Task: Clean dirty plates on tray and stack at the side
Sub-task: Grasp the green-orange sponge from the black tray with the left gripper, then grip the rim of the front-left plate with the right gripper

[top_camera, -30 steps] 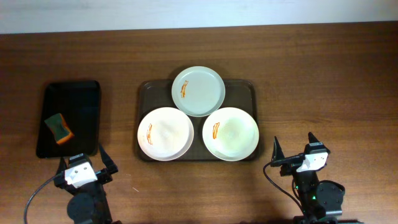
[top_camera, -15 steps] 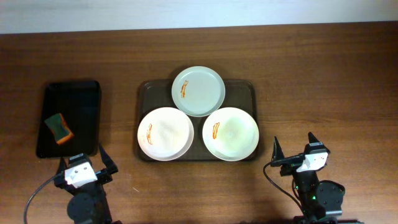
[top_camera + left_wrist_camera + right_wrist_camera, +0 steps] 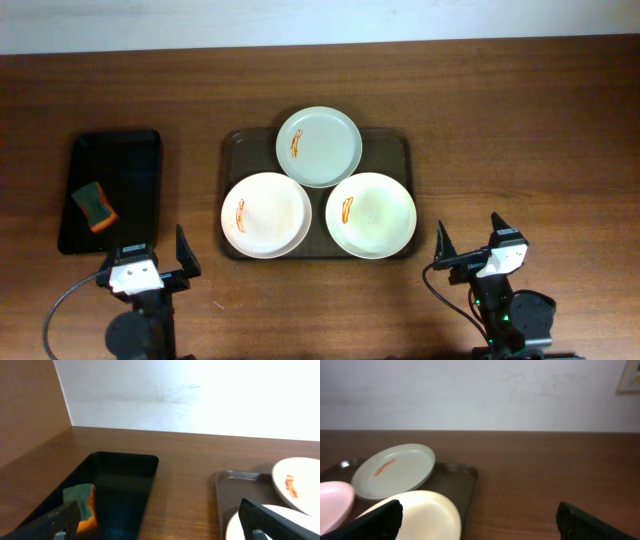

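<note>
My left gripper picks up the sponge across its middle [image 3: 94, 206] [image 3: 81, 503] from the green side next, leaving the orange side free, to wipe plates.
The dark brown tray [image 3: 393, 141] holds three plates, each with an orange-red smear: a pale green plate [image 3: 319, 146] at the back, a pale pink plate [image 3: 266, 215] front left and a cream plate [image 3: 371, 215] front right. My left gripper [image 3: 153, 257] is open and empty near the table's front edge, left of the tray. My right gripper [image 3: 470, 245] is open and empty at the front right. The left wrist view shows the tray's corner [image 3: 235, 480] and two plates [image 3: 295, 482]. The right wrist view shows the green plate [image 3: 395, 470] and a cream plate [image 3: 425, 515].
A smaller black tray [image 3: 125, 160] lies at the left with a green-and-orange sponge [image 3: 94, 205] on it; both show in the left wrist view, tray [image 3: 125, 475] and sponge [image 3: 82, 502]. A white wall runs behind the table.
My left gripper has shifted a little to the right and turned slightly. The right arm and the plates have not moved.
</note>
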